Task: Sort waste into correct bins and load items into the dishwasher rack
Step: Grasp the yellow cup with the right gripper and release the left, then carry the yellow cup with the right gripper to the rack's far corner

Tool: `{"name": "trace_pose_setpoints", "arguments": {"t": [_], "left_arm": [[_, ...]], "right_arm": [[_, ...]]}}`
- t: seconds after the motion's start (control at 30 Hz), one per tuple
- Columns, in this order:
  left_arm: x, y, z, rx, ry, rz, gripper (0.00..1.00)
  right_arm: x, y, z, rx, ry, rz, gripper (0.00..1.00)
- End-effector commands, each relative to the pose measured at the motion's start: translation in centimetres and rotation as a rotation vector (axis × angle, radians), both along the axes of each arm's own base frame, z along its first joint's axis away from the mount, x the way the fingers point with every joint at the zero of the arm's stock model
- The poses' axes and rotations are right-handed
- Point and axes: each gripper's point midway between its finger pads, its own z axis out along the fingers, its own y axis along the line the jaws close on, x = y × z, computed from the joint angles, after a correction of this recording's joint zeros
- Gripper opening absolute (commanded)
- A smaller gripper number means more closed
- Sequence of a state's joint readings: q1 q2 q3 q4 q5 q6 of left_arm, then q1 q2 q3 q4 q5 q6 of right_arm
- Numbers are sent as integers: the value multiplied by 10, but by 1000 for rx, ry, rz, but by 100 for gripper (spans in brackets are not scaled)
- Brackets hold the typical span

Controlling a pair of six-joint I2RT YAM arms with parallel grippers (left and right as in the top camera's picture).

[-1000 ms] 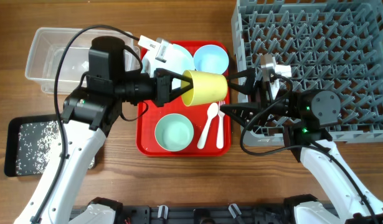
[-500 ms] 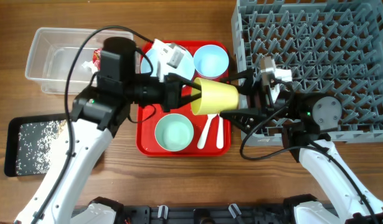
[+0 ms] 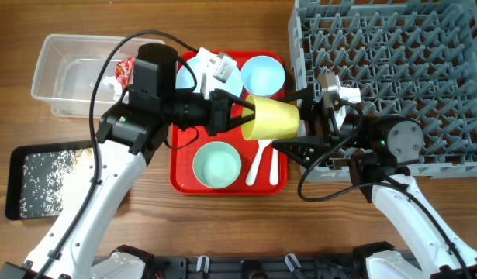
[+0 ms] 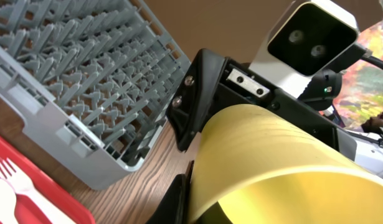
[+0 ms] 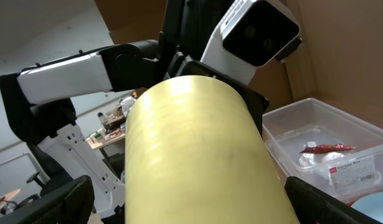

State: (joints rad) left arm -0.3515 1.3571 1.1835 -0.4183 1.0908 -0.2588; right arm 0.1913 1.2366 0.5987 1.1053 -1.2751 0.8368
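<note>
The yellow cup should go rim-first into the dishwasher rack (image 3: 393, 70), so my right gripper should grab the cup around its base end (image 3: 288, 121) and leave the cup's rim free.
My left gripper (image 3: 240, 116) is shut on the rim of the yellow cup (image 3: 274, 118), which lies sideways in the air above the red tray's right edge, base toward the right arm. My right gripper (image 3: 294, 120) is open, one finger on each side of the cup's base end. The right wrist view is filled by the cup (image 5: 197, 149), with both black fingertips (image 5: 48, 205) wide apart beside it. The grey dishwasher rack (image 3: 393, 70) stands at the right. On the red tray lie a pale green bowl (image 3: 217, 165), a pale blue bowl (image 3: 264, 74), a white spoon (image 3: 257, 159) and a fork (image 3: 274, 163).
The clear tub (image 3: 63, 74) at the back left holds a red wrapper (image 3: 126, 70) and a white napkin (image 5: 316, 160). A black tray (image 3: 21, 182) with pale crumbs lies at the front left. The red tray (image 3: 184, 182) sits between the arms, a pale plate (image 3: 232, 77) partly under the left arm.
My left arm has carried the yellow cup to the right, until its base end sits between the right gripper's open fingers. The right arm has barely moved.
</note>
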Motion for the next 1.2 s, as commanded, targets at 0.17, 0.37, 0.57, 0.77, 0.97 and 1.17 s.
{"name": "trace_pose_setpoints", "arguments": {"t": [0.17, 0.37, 0.57, 0.77, 0.97, 1.17], "left_arm": [[-9, -14, 7, -25, -18, -58, 4], [-9, -15, 6, -24, -15, -61, 4], [-8, -15, 7, -27, -22, -61, 5], [-7, -15, 8, -31, -26, -59, 14], [-5, -15, 11, -39, -47, -55, 100], [19, 6, 20, -61, -42, 38, 100]], "right_arm": [[-2, 1, 11, 15, -68, 4, 95], [-2, 1, 10, 14, -65, 4, 78], [-2, 1, 10, 14, -64, 4, 67], [-2, 1, 10, 14, -64, 4, 62], [-3, 1, 10, 13, -61, 7, 60], [1, -4, 10, 12, -65, -12, 59]]}}
